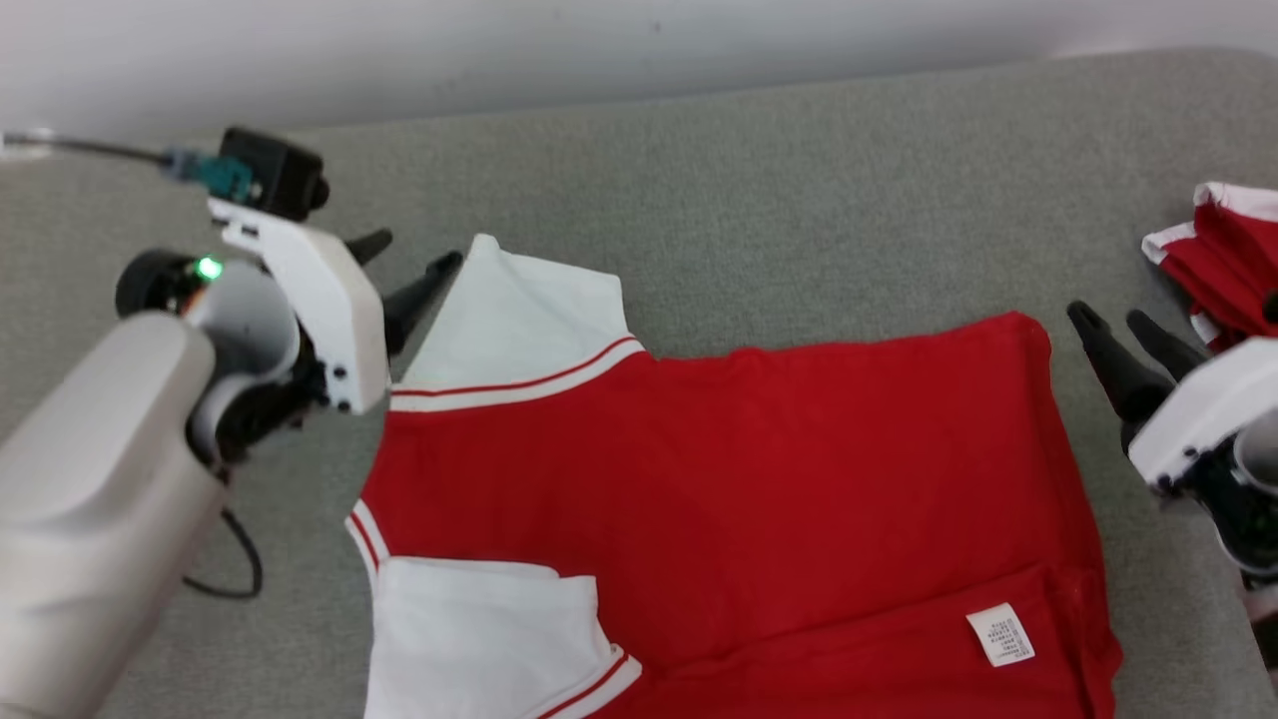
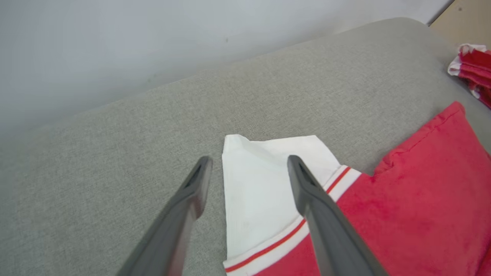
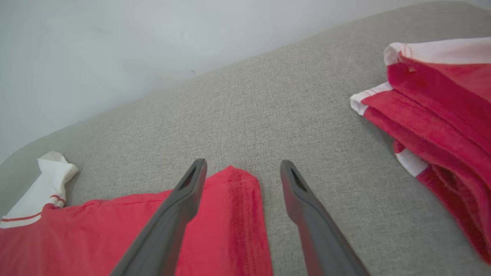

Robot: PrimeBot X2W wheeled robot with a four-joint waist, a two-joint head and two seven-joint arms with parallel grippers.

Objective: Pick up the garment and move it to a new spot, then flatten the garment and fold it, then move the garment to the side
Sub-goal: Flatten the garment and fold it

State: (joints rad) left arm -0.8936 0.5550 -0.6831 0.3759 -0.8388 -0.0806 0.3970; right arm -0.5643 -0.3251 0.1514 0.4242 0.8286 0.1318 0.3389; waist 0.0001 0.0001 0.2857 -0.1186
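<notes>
I will next grab the red shirt by its bunched red hem corner [image 1: 1020,336] with my right gripper to fold it.
The garment [image 1: 719,489] is a red shirt with white sleeves, lying on the grey cushion with its near side and near sleeve folded in. Its far white sleeve [image 2: 264,184] lies between and below the fingers of my left gripper [image 2: 249,163], which is open and holds nothing. In the head view my left gripper [image 1: 404,265] hovers at that sleeve's left edge. My right gripper [image 1: 1118,330] is open just off the shirt's far right corner. In the right wrist view that red hem corner [image 3: 234,214] lies under my right gripper [image 3: 243,166], free of the fingers. A white label [image 1: 1000,634] shows near the front hem.
A second red and white garment [image 1: 1223,260] lies bunched at the right edge of the cushion [image 1: 799,200], close to my right gripper. A pale wall runs behind the cushion. A black cable [image 1: 235,559] loops beside my left forearm.
</notes>
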